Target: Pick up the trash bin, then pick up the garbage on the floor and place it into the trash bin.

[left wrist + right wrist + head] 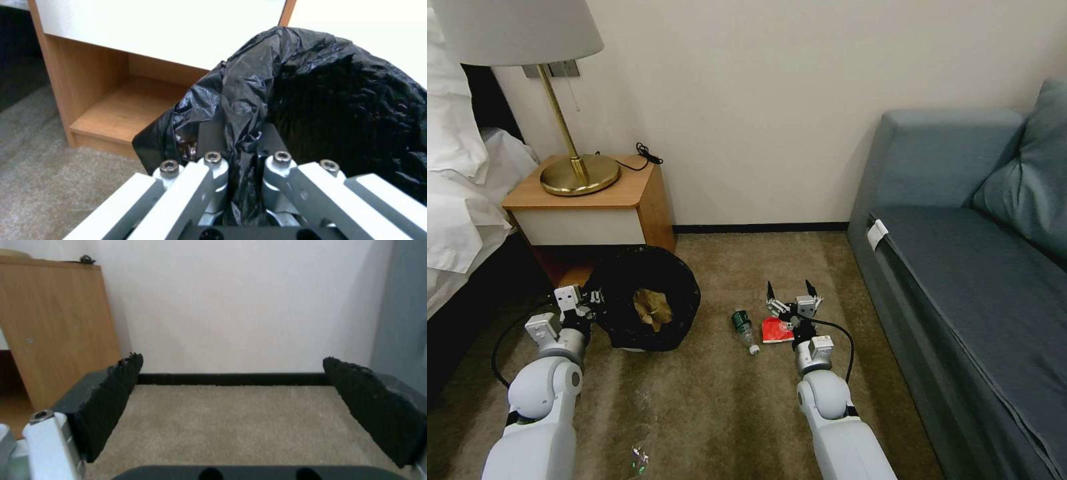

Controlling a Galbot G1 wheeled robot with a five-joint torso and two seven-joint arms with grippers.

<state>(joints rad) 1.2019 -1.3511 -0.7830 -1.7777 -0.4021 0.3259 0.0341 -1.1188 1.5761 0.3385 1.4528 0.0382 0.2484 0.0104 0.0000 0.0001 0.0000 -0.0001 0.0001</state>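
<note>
My right gripper grabs the red packet by its side edge next, to drop the packet into the trash bin (pixel 627 313).
The trash bin (pixel 627 313), wrapped in its black liner, tilts toward me in front of the nightstand. My left gripper (pixel 592 298) is shut on the bin's left rim; the left wrist view shows the liner (pixel 333 100) pinched between the fingers of the left gripper (pixel 242 136). A crumpled tan paper bag (pixel 652 308) lies inside the bin. On the carpet lie a small clear bottle (pixel 744 328) and a red packet (pixel 775 329). My right gripper (pixel 792 292) hovers open well above the carpet, pointing at the wall, its black pads (pixel 111 396) spread wide. A shiny wrapper (pixel 639 460) lies near me.
A wooden nightstand (pixel 587 200) with a brass lamp (pixel 577 173) stands behind the bin, and a bed (pixel 460 220) is at the left. A blue sofa (pixel 960 267) runs along the right. Open carpet (pixel 727 400) lies between my arms.
</note>
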